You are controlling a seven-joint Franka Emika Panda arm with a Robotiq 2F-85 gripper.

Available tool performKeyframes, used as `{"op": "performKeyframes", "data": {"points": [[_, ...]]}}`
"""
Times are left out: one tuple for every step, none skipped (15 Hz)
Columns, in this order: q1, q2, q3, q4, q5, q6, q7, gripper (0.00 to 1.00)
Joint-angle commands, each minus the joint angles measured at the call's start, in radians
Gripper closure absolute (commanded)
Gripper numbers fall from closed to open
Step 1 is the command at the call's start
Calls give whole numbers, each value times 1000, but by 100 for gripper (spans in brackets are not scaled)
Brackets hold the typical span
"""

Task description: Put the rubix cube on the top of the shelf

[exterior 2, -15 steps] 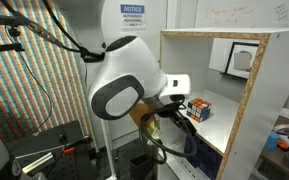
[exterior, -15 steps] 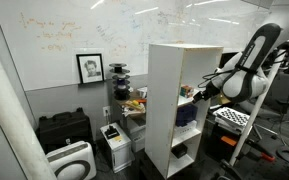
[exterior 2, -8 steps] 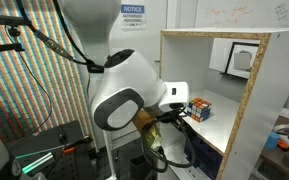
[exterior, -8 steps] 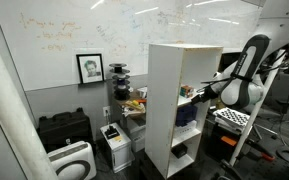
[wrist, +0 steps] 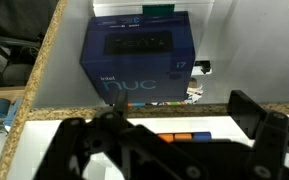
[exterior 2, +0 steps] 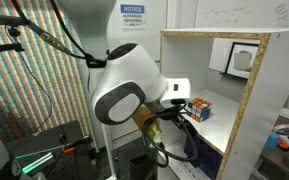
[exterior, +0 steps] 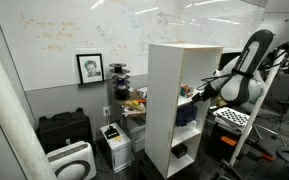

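My gripper would leave the rubix cube (exterior 2: 199, 108) on its board if I lifted it now, because its fingers are wide open and not yet around the cube.
The rubix cube (exterior 2: 199, 108) sits on a board inside the tall white shelf (exterior: 164, 110), in an upper compartment under the flat top (exterior 2: 224, 36). In the wrist view only a strip of its orange and blue squares (wrist: 179, 136) shows between my dark fingers (wrist: 259, 120). My gripper (exterior 2: 181, 106) reaches into the compartment from the open side and is open, with its jaws not yet around the cube. I cannot tell whether they touch it. In an exterior view the gripper (exterior: 192, 93) is at the shelf's front edge.
A blue "nuc" box (wrist: 139, 55) lies in the compartment below. The cube's compartment is open at the back. A black case (exterior: 64, 128) and white appliances (exterior: 72, 160) sit on the floor by the wall.
The arm's large joint has shifted and turned slightly. The gripper stays at the cube, which has not moved.
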Motion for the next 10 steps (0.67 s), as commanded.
{"op": "performKeyframes", "data": {"points": [[-5,-115,17,0,-9,-73,40,0],[-4,-132,17,0,-8,-85,42,0],[0,-155,14,0,-5,-81,41,0],[1,-164,12,10,-6,-74,40,0],[-4,-164,11,23,-18,-48,45,0],[-12,-163,15,35,-23,-28,44,0],[-13,-156,15,51,-27,-22,48,0],[-13,-141,17,65,-31,-12,54,0],[-12,-127,17,74,-35,-2,56,0],[-12,-111,19,82,-38,7,61,0]]}}
